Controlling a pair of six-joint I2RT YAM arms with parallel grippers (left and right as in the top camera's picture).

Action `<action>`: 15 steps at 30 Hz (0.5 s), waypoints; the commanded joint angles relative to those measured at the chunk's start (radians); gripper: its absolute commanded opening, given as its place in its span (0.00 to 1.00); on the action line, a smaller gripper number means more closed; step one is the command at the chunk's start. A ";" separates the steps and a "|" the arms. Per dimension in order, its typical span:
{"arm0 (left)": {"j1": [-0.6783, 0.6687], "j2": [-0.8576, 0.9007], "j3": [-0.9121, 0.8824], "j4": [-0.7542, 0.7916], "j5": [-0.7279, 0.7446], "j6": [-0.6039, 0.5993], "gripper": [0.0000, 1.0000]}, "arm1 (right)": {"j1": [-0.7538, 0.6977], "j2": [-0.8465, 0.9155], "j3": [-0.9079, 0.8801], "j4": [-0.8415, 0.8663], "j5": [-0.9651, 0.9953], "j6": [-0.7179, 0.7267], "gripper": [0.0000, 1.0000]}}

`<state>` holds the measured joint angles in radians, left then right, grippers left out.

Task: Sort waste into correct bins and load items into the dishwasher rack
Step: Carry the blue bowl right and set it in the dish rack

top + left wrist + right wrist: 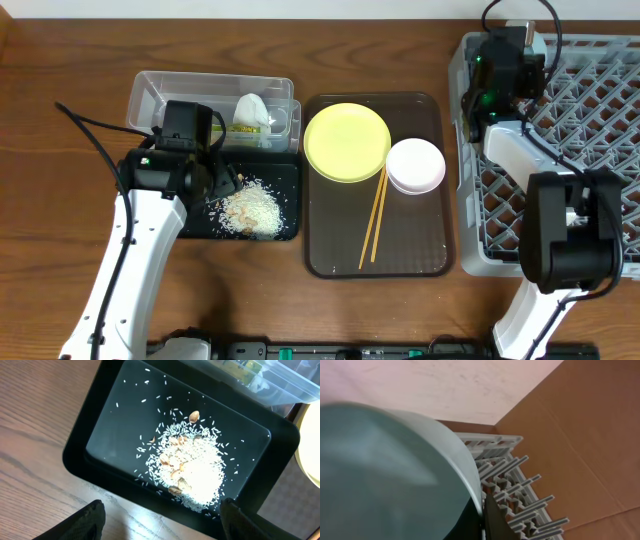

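The light blue bowl's edge juts over the rack's far rim, so it's too early to let go. My right gripper should keep hold of the bowl, move it about 6 cm in from that rim and lower it about 5 cm first, so that it sits among the pegs.
My left gripper is open and empty, hovering over the left side of the black tray, which holds a pile of rice scraps. In the overhead view this gripper is beside the rice. The clear tub holds the white napkin and the green wrapper. My right gripper is shut on the rim of the light blue bowl over the far left corner of the grey rack. The yellow plate, pink-white bowl and chopsticks lie on the brown tray. The white cup is out of view.
The brown serving tray sits between the black tray and the rack. The rack's pegs stand right beside the held bowl. A cardboard wall rises behind the rack.
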<state>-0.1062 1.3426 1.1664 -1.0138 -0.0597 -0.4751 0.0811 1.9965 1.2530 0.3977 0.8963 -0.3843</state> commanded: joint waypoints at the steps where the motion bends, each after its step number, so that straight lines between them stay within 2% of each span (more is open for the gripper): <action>1: 0.005 -0.003 0.006 -0.003 -0.019 -0.013 0.76 | 0.011 0.015 0.007 -0.002 0.021 -0.013 0.01; 9: 0.005 -0.003 0.006 -0.003 -0.019 -0.013 0.76 | 0.031 0.018 0.007 -0.049 0.040 -0.013 0.01; 12: 0.005 -0.003 0.006 -0.003 -0.019 -0.013 0.76 | 0.055 0.012 0.007 -0.176 0.043 -0.011 0.01; 15: 0.005 -0.003 0.006 -0.003 -0.019 -0.013 0.76 | 0.089 -0.005 0.007 -0.338 0.043 0.114 0.01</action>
<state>-0.1062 1.3426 1.1664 -1.0142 -0.0597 -0.4751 0.1326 1.9854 1.2709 0.1394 0.9497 -0.3534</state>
